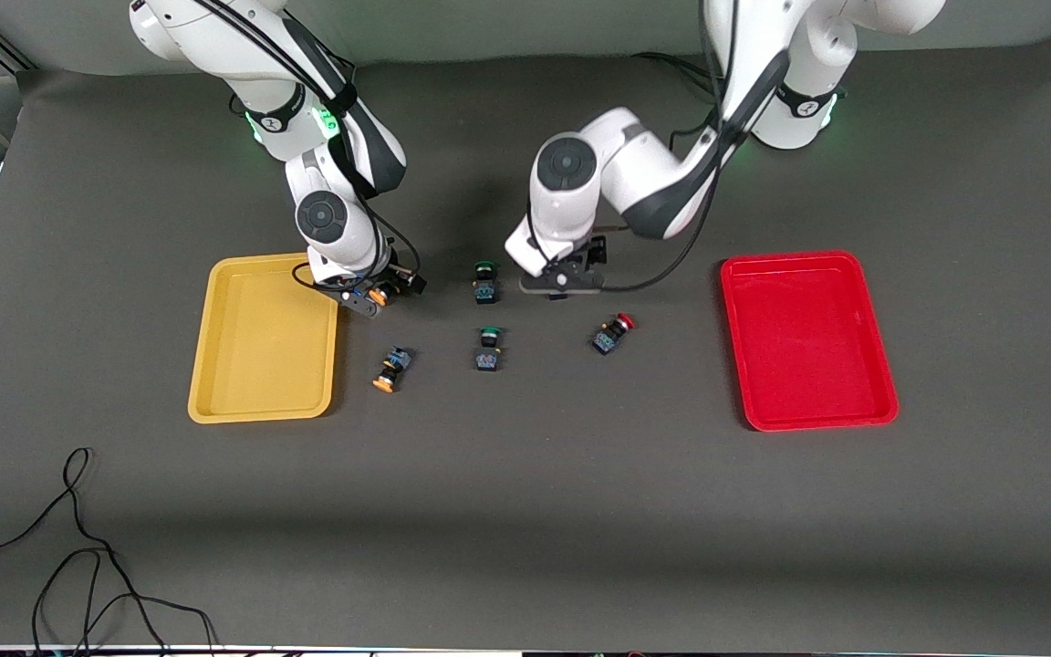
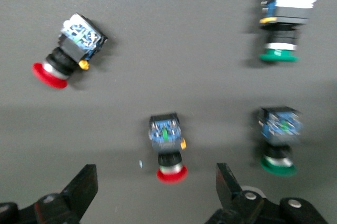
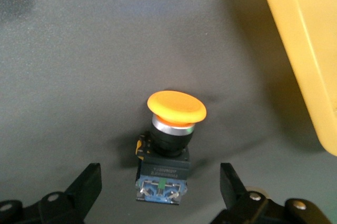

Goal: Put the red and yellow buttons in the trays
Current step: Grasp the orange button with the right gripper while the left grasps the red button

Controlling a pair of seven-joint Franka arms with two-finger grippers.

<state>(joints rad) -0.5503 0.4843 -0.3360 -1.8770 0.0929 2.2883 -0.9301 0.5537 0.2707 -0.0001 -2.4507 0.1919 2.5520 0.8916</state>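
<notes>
The robot's right gripper should close on the black button body (image 3: 163, 163) now, as its fingers are on either side of the button body.
My right gripper (image 1: 378, 297) is open beside the yellow tray (image 1: 263, 339), its jaws on either side of a yellow-capped button (image 3: 168, 140) on the table; the gripper shows in its wrist view (image 3: 159, 176). A second yellow button (image 1: 390, 369) lies nearer the front camera. My left gripper (image 1: 564, 283) is open, with a red-capped button (image 2: 168, 148) lying just ahead of its fingertips (image 2: 155, 182). The other red button (image 1: 613, 334) lies between it and the red tray (image 1: 806, 339), and also shows in the left wrist view (image 2: 68, 50). Both trays are empty.
Two green-capped buttons (image 1: 486, 281) (image 1: 488, 349) lie mid-table between the grippers, and both show in the left wrist view (image 2: 281, 21) (image 2: 279, 140). The yellow tray's rim (image 3: 305, 50) is close to my right gripper. A black cable (image 1: 78, 547) lies near the table's front edge.
</notes>
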